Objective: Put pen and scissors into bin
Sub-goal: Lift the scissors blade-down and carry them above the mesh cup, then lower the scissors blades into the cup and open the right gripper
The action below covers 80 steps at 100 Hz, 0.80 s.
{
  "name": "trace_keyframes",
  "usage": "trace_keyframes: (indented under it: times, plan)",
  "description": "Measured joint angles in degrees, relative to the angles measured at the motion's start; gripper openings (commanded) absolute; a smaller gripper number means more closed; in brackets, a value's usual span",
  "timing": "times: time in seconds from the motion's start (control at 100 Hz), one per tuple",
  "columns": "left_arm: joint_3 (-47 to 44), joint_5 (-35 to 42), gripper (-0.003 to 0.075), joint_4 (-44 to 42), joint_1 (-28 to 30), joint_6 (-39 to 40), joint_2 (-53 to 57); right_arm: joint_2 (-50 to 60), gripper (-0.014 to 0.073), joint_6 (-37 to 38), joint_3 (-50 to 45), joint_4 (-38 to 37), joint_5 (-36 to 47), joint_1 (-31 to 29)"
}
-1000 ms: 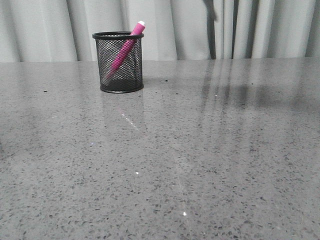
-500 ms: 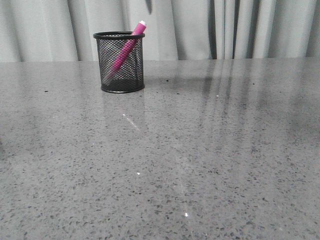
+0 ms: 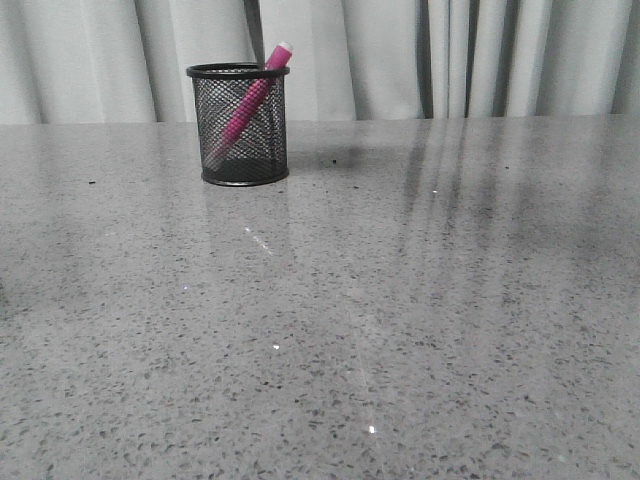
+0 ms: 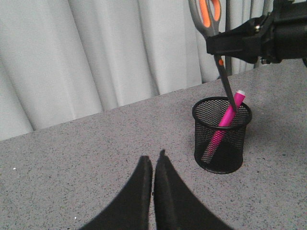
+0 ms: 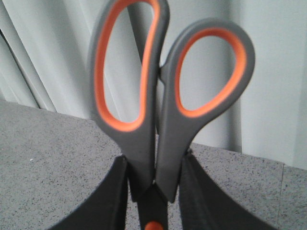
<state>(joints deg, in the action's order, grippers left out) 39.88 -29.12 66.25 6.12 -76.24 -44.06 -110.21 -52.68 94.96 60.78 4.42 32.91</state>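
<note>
My right gripper holds the scissors and needs to keep them until they are lower. Their dark blade only reaches down to about the mesh bin's rim in the front view.
The black mesh bin stands at the table's far left with the pink pen leaning inside it, white tip above the rim. My right gripper is shut on the scissors just below their grey and orange handles. The left wrist view shows the scissors hanging blades down from the right gripper, blade tip over the mouth of the bin beside the pen. Only the dark blade shows in the front view. My left gripper is shut and empty, short of the bin.
The grey speckled table stretches wide around the bin. Pale curtains hang behind its far edge.
The scissors blade has moved left across the top of the front view, from the right of the middle to above the bin. The bin and pen stay put.
</note>
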Motion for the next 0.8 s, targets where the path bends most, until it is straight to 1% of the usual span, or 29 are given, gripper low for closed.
trace_keyframes:
  times: [0.27,0.59,0.8]
  plan:
    - [0.00,0.00,-0.0019,0.00,0.00,0.00,0.00,-2.84,-0.0076,0.00,0.00,-0.84,3.60,2.70]
    - [0.00,0.00,-0.0019,0.00,0.00,0.00,0.00,-3.18,-0.0076,0.00,-3.41,-0.94,4.65,2.69]
    - [0.00,0.00,-0.0019,0.00,0.00,0.00,0.00,-3.18,-0.0076,0.00,-3.67,-1.08,4.19,2.80]
